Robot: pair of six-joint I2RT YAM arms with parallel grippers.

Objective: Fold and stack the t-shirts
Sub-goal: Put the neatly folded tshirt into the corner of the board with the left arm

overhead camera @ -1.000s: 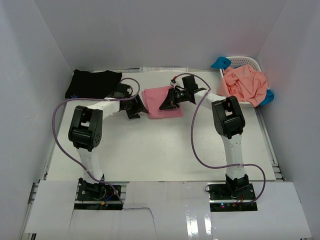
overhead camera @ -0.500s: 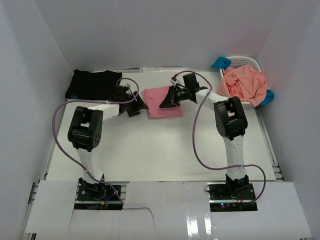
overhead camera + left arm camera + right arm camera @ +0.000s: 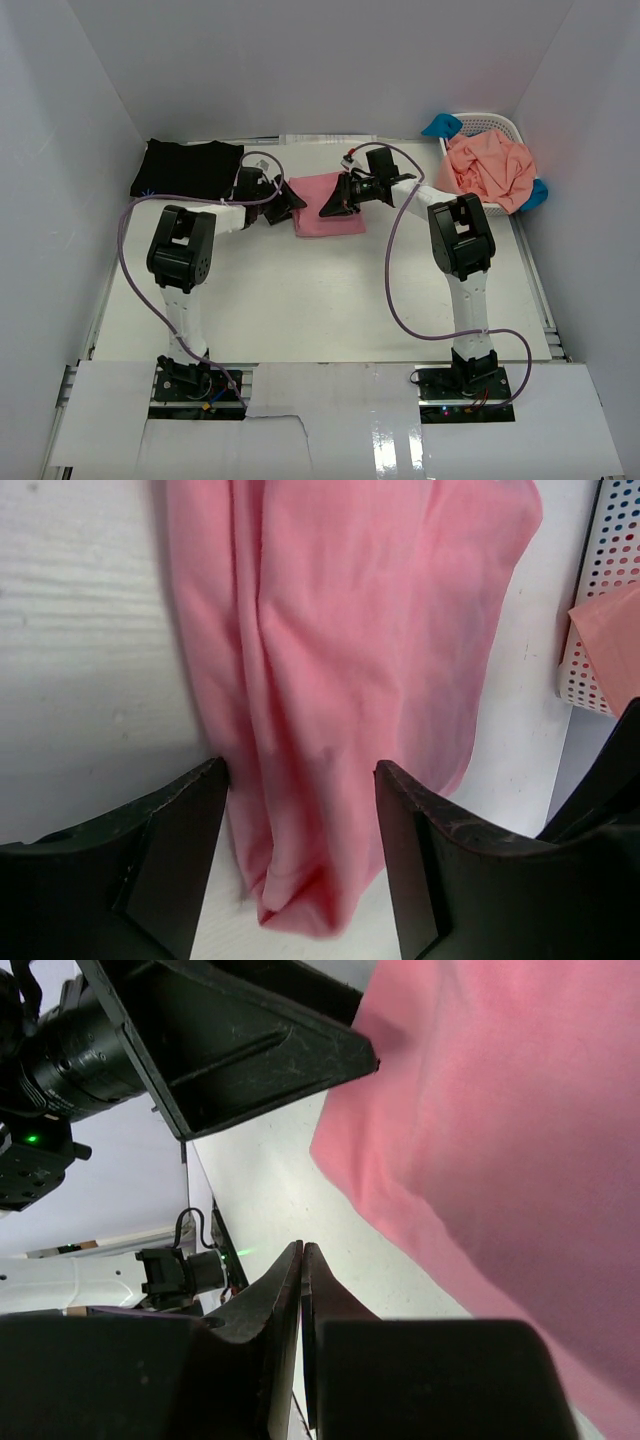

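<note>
The left gripper should next grab the rose-pink t-shirt's bunched near corner [image 3: 299,230], layers together, to stack the folded rose-pink t-shirt on the black t-shirt [image 3: 186,167].
A rose-pink t-shirt [image 3: 325,208] lies folded at the table's back middle. My left gripper [image 3: 291,197] is at its left edge. In the left wrist view the gripper [image 3: 300,772] stands open, and the bunched near corner of the pink shirt [image 3: 350,650] lies between its fingers, loose. My right gripper [image 3: 331,209] sits low over the pink shirt, shut on nothing. Its closed tips [image 3: 302,1248] point at bare table beside the pink cloth [image 3: 500,1130]. A black t-shirt [image 3: 186,167] lies flat at the back left. A salmon-orange t-shirt [image 3: 490,170] is heaped in the basket, with bright blue cloth [image 3: 438,126] under it.
The white lattice basket [image 3: 497,122] stands at the back right, and its wall [image 3: 605,570] shows at the edge of the left wrist view. White walls close in the table on three sides. Purple cables loop from both arms.
My left gripper has slid right and back to the pink shirt's left edge, its fingers open around the corner. The right gripper has stayed shut over the shirt.
</note>
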